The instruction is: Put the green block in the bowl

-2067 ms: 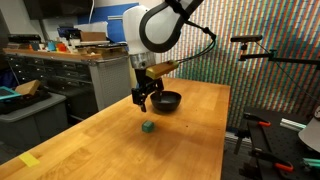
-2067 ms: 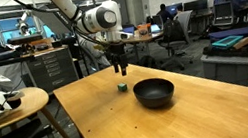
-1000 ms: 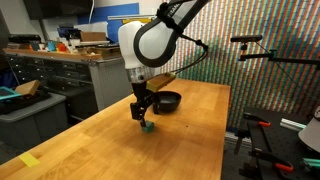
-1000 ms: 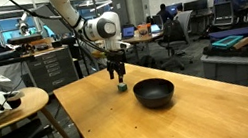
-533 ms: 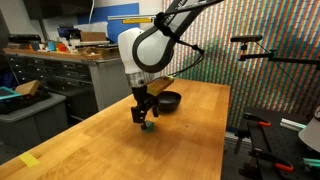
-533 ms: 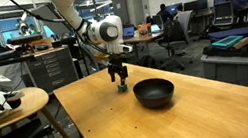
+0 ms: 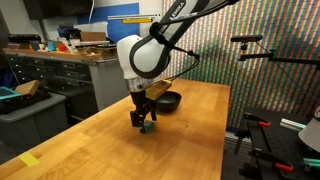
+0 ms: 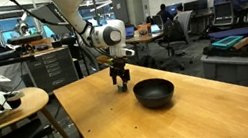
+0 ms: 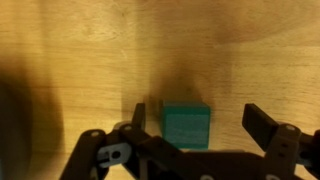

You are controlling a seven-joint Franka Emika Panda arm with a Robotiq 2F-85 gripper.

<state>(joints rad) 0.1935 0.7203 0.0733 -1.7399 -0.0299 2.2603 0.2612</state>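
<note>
My fingers reach down on either side of the green block in an exterior view, so it is time for my gripper to close on it.
The green block [image 9: 186, 125] is a small dark green cube lying on the wooden table. It also shows in both exterior views [image 7: 147, 127] [image 8: 121, 87]. My gripper [image 9: 198, 123] is open and lowered over the block, with one finger close beside it and the other finger apart from it. In both exterior views the gripper [image 7: 143, 122] [image 8: 120, 80] sits down at the table around the block. The black glossy bowl [image 7: 167, 100] [image 8: 154, 92] stands on the table a short way from the gripper, empty as far as I can see.
The wooden table [image 7: 120, 150] [image 8: 183, 120] has edges close by in both exterior views. A round side table [image 8: 8, 104] with white objects stands beside it. Grey cabinets [image 7: 60, 75] stand behind.
The gripper has come down from above the table and moved away from the bowl to sit over the green block. The block and bowl have not moved.
</note>
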